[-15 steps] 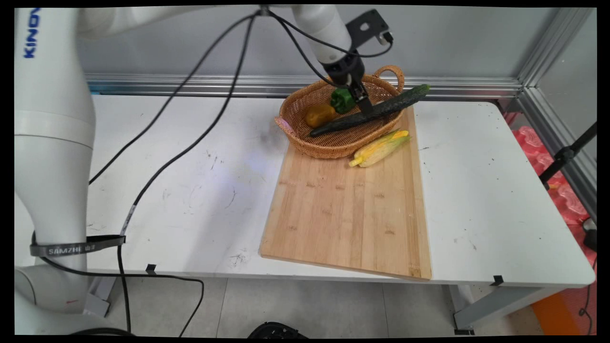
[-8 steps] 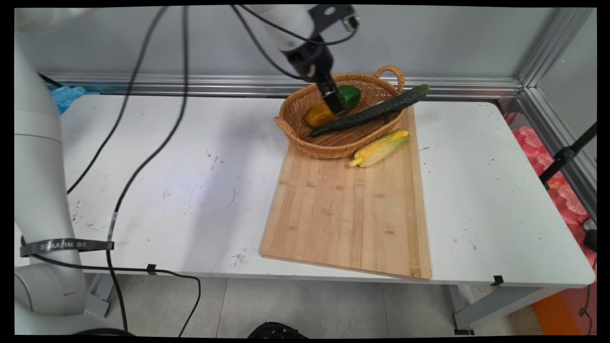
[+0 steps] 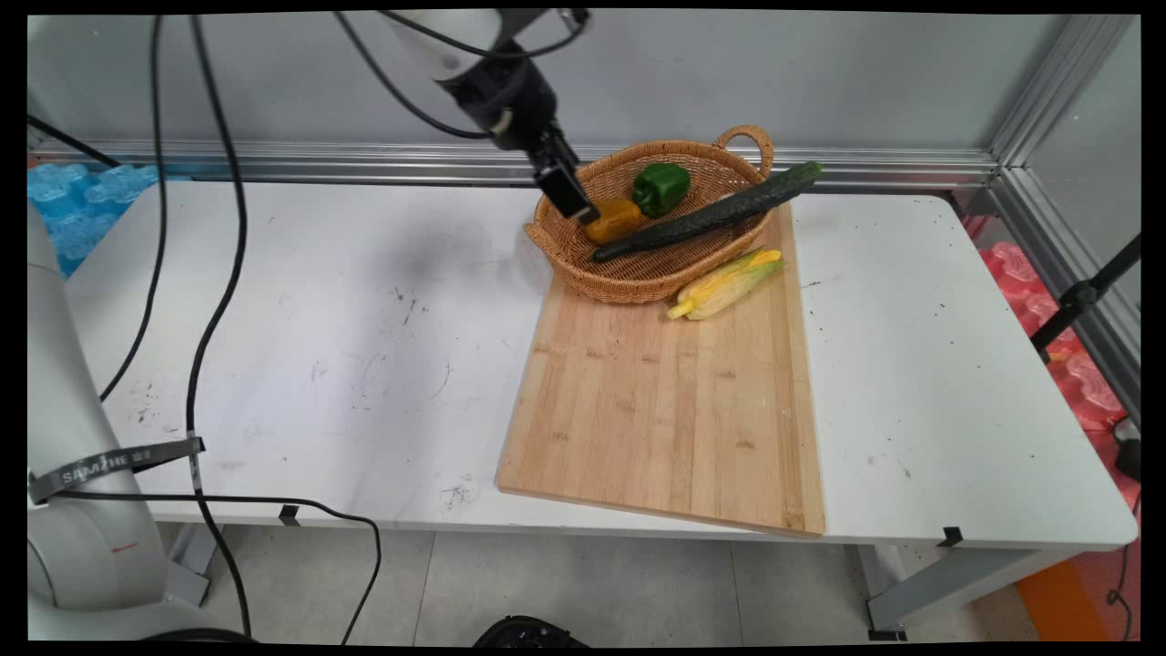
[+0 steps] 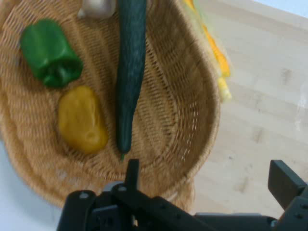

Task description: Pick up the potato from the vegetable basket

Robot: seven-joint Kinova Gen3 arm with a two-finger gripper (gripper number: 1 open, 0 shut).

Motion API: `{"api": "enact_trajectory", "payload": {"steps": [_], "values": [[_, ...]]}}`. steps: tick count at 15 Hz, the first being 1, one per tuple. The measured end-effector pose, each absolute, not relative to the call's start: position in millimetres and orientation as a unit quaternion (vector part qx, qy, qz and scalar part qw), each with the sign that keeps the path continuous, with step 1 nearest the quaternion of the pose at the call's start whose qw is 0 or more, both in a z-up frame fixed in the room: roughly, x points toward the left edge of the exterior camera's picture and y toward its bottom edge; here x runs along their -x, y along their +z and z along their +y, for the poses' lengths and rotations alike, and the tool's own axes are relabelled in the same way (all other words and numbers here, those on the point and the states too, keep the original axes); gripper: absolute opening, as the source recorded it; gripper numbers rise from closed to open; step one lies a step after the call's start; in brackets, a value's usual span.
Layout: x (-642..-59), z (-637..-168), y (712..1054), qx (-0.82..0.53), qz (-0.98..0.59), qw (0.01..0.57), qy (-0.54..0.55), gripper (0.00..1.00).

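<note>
Next, my gripper grips the yellow-brown potato around its plump body point(image 3: 617, 220). Then it lifts the potato up out of the wicker basket point(image 3: 638, 273).
A wicker basket point(image 3: 638, 273) stands at the far end of a wooden cutting board point(image 3: 665, 401). In it lie a green pepper point(image 3: 660, 187), a yellow-brown potato point(image 3: 613, 219) and a long cucumber point(image 3: 710, 214) whose tip sticks out over the right rim. My gripper point(image 3: 572, 202) hangs open over the basket's left rim, holding nothing. In the hand view the green pepper point(image 4: 50, 53), yellow-brown potato point(image 4: 82, 120) and cucumber point(image 4: 130, 72) lie in the basket point(image 4: 192, 115) ahead of the gripper point(image 4: 207, 168). A pale round thing point(image 4: 96, 7) shows at the top edge.
An ear of corn point(image 3: 726, 282) in its husk lies on the board just right of the basket. Black cables point(image 3: 214, 273) hang over the table's left part. An aluminium rail point(image 3: 364, 164) runs along the back edge. Pink packing point(image 3: 1075, 364) lies off the table's right side.
The green pepper still lies in the basket. The hand has moved left, from over the basket's middle to its left rim.
</note>
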State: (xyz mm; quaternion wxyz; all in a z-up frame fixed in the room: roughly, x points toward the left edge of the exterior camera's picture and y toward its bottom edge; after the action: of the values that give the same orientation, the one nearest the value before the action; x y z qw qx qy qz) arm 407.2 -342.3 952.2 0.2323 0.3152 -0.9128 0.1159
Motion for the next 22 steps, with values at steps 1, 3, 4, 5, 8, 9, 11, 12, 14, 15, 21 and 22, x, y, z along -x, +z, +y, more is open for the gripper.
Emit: {"api": "enact_trajectory", "payload": {"steps": [1, 3, 4, 5, 8, 9, 11, 12, 14, 15, 21, 22], "values": [[-414, -337, 954, -0.325, -0.909, 0.234, 0.117, 1.00], [-425, -330, 956, -0.339, -0.903, 0.235, 0.118, 1.00], [-429, -327, 957, -0.344, -0.901, 0.236, 0.119, 1.00], [-435, -324, 958, -0.352, -0.898, 0.236, 0.121, 1.00], [-451, -321, 957, -0.376, -0.884, 0.243, 0.132, 1.00], [-455, -323, 955, -0.384, -0.879, 0.247, 0.136, 1.00], [-458, -330, 950, -0.394, -0.872, 0.252, 0.143, 1.00], [-458, -335, 945, -0.399, -0.869, 0.253, 0.148, 1.00], [-458, -349, 935, -0.407, -0.864, 0.253, 0.155, 1.00], [-457, -354, 931, -0.409, -0.863, 0.253, 0.158, 1.00], [-446, -403, 892, -0.420, -0.856, 0.248, 0.169, 1.00], [-444, -408, 886, -0.421, -0.856, 0.246, 0.170, 1.00]]}}
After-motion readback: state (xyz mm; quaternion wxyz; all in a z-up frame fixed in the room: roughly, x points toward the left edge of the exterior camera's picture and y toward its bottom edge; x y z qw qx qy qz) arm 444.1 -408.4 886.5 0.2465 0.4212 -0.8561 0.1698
